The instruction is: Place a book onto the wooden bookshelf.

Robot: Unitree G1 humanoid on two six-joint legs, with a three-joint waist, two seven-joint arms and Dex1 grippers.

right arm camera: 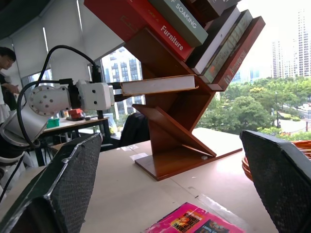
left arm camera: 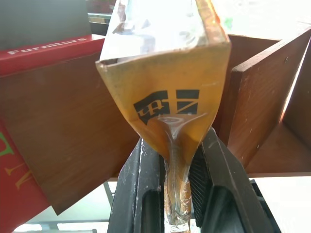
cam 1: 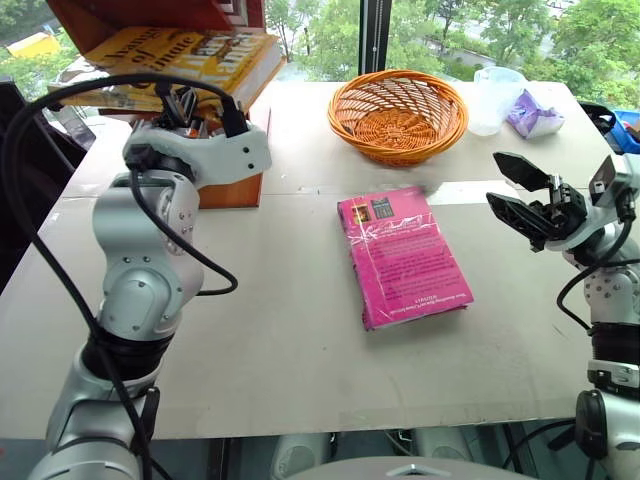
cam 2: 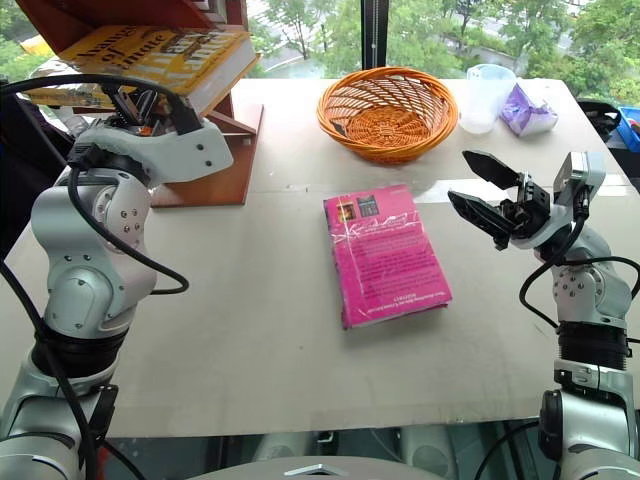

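Note:
The yellow-orange book (cam 1: 180, 55) has its lower edge close over the reddish-brown board (cam 1: 234, 190), so my left gripper should open now and the book would lie in the shelf.
The thick yellow-orange book (cam 1: 180, 55) is held flat and level at the far left, with my left gripper (left arm camera: 177, 184) shut on its spine corner. It hangs beside the wooden bookshelf (right arm camera: 170, 131), above a slanted board of the reddish-brown unit, whose base (cam 2: 215, 160) stands on the table's far left. From the side, the book (right arm camera: 158, 85) sticks out of the gripper toward the shelf's centre post. My right gripper (cam 2: 480, 190) hovers open over the table's right side with nothing between its fingers, pointing left.
A magenta-pink book (cam 1: 403, 257) lies flat mid-table. Behind it sit a round orange wicker basket (cam 1: 398, 115), a clear plastic cup (cam 1: 495, 98) and a purple wrapper (cam 1: 533, 115). Several books, one red (right arm camera: 160, 24), lean in the shelf's upper slots. A person (right arm camera: 7, 68) stands far off.

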